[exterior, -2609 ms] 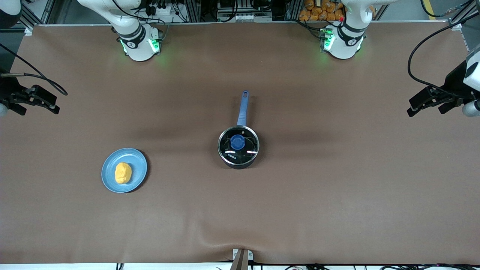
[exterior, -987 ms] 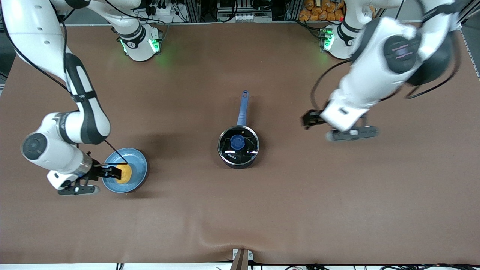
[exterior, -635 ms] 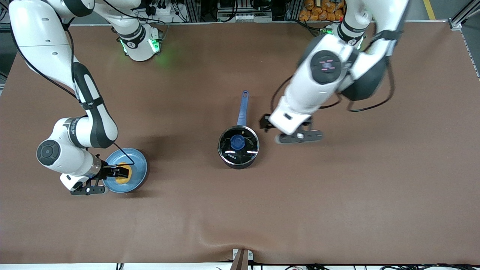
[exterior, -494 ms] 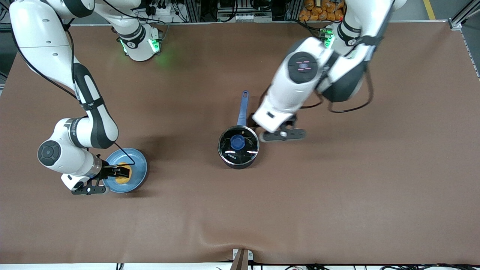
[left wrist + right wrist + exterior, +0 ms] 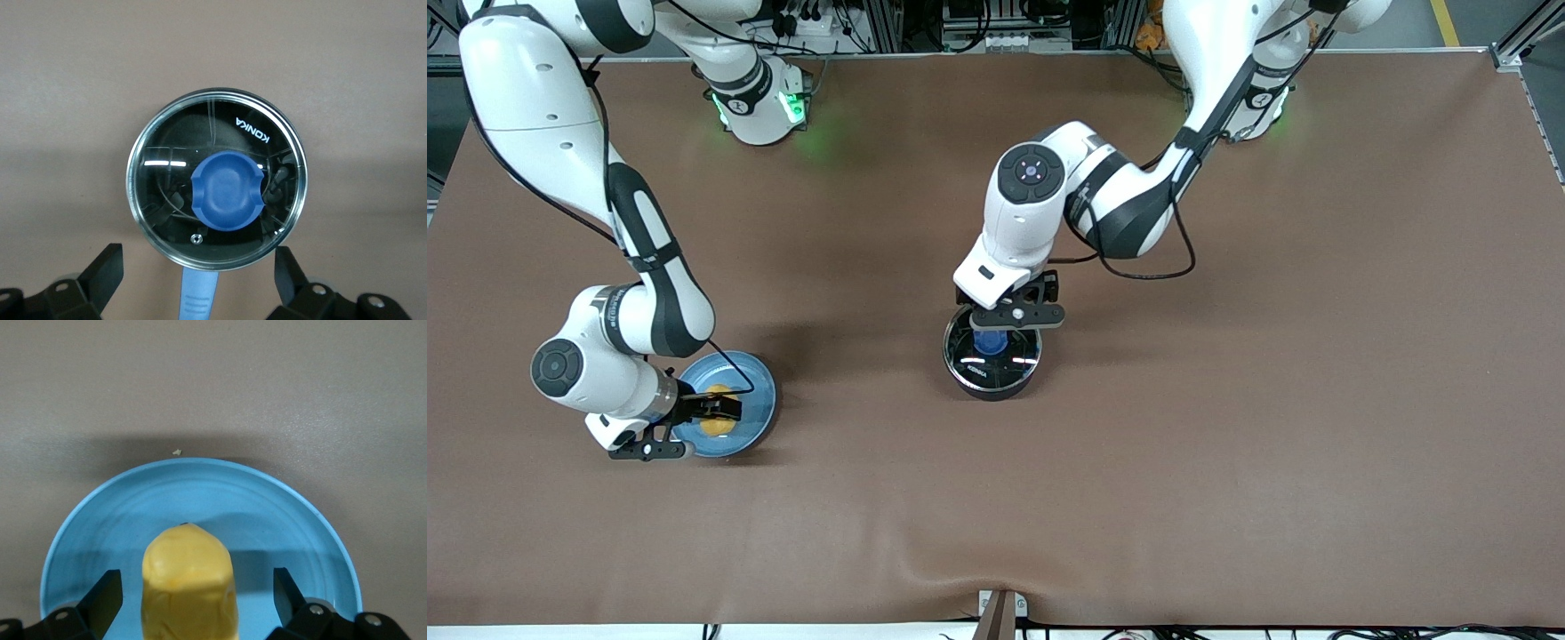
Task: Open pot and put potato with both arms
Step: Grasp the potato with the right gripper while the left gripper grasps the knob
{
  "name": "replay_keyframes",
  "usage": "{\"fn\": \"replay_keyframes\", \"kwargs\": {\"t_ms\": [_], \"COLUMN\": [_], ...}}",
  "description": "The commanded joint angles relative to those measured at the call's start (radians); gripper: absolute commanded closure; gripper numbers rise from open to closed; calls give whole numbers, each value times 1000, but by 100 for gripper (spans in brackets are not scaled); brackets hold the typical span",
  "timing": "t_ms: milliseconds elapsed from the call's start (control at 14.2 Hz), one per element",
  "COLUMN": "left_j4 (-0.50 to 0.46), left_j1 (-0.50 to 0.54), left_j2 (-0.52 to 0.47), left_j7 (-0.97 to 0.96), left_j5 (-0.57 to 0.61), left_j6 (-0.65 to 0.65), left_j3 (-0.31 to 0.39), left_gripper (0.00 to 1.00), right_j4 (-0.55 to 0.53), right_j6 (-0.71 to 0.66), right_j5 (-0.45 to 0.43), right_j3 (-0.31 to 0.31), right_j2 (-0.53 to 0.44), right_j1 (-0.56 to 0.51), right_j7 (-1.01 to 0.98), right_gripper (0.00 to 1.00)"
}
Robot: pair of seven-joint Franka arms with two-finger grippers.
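My right gripper closes now, since its fingers stand on either side of the yellow potato [image 5: 719, 425].
The black pot [image 5: 989, 391] stands mid-table under its glass lid [image 5: 976, 366] with a blue knob [image 5: 988, 343]. My left gripper [image 5: 1009, 318] hangs open over the lid's rim where the blue handle [image 5: 199, 297] starts. Its fingers [image 5: 107, 272] straddle the handle and touch nothing. In the left wrist view the lid [image 5: 160, 153] and knob [image 5: 225, 190] show whole. The yellow potato [image 5: 719, 425] lies on a light-blue plate [image 5: 758, 400] toward the right arm's end. My right gripper [image 5: 710, 411] is low there, open, a finger [image 5: 107, 595] on each side of the potato [image 5: 188, 583], with gaps.
A brown cloth covers the table, with a wrinkle [image 5: 925, 560] near the front edge by a small bracket [image 5: 999, 613]. The plate [image 5: 200, 493] has bare rim around the potato. Both arm bases [image 5: 760, 107] stand along the table's farthest edge.
The left arm has swung in from its end of the table to above the pot. The right gripper has edged closer around the potato. Both have stayed open.
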Motion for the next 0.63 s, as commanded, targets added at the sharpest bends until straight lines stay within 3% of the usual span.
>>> {"fn": "replay_keyframes", "kwargs": {"t_ms": [0,282,564], "left_j4": [41,42,42], "left_j1": [-32,-66,-82], "left_j2": [43,76,103], "left_j7": [-18,-22,-22], "left_j5": [29,39,40], "left_j6": [20,54,103], "left_j3": [23,60,78], "left_gripper": [0,0,0], "right_j4": [-3,-2,4], "right_j6": [8,4,-1], "right_j5": [15,15,15], "right_j3": [3,3,3], "right_j2": [-1,-1,-5], "right_j1": [-5,-6,-2], "right_j7": [-9,-9,-9], "right_gripper": [15,61,80]}}
